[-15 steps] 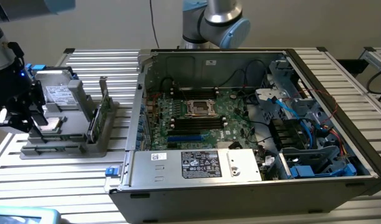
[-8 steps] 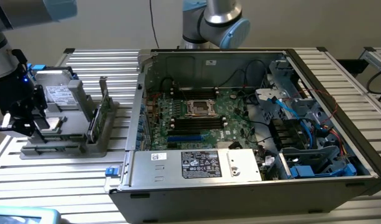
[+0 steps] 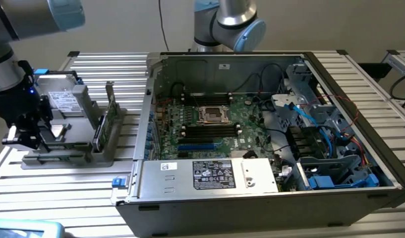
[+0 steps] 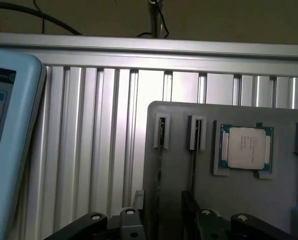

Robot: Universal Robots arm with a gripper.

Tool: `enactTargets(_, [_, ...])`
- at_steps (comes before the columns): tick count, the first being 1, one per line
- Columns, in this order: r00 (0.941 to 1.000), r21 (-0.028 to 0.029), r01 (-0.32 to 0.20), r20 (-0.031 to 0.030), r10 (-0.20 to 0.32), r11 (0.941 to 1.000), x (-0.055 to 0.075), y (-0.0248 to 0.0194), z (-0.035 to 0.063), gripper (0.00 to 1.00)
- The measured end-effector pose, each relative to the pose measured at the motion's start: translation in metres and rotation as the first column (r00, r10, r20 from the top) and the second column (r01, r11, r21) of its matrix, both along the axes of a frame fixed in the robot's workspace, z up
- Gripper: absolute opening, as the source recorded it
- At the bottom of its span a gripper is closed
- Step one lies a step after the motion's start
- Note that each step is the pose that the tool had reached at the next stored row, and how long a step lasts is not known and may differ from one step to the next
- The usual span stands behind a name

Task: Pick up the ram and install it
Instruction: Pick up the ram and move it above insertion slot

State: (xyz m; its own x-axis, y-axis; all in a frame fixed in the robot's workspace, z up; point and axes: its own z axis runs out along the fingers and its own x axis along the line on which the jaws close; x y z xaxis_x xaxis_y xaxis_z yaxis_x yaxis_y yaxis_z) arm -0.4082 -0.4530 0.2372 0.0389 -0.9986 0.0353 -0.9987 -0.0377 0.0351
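My gripper should next grab the ram stick by the middle of its long edge [image 4: 159, 211] to install it in the motherboard's memory slot.
Two ram sticks stand on edge in slots of the grey holder [image 4: 179, 200], seen as thin dark lines: one ram stick [image 4: 159, 165] and a second [image 4: 194, 162] beside it. My gripper [image 4: 163, 220] hangs just above the holder, open, and the first stick's line runs between the fingertips, one dark finger [image 4: 133, 220] on each side, not touching it. In the exterior view the gripper [image 3: 25, 138] sits over the holder [image 3: 63, 159] at the exterior view's left, beside the open computer case [image 3: 255, 198].
A square silver processor chip [image 4: 245, 147] lies in the holder next to the sticks. An upright green card [image 3: 104, 126] and a drive [image 3: 65, 101] stand on the same holder. A pale blue tablet [image 4: 8, 130] lies nearby. The motherboard [image 3: 215, 124] lies inside the case.
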Motion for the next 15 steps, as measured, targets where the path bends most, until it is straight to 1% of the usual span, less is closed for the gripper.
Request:
enactTargets(3, [1.0, -0.0001, 0.0, 0.0, 0.0, 1.0, 0.0, -0.0006, -0.0054, 0.42])
enactTargets(15, [1.0, 0.0, 0.0, 0.0, 0.0, 1.0, 0.0, -0.0082, -0.0273, 0.42])
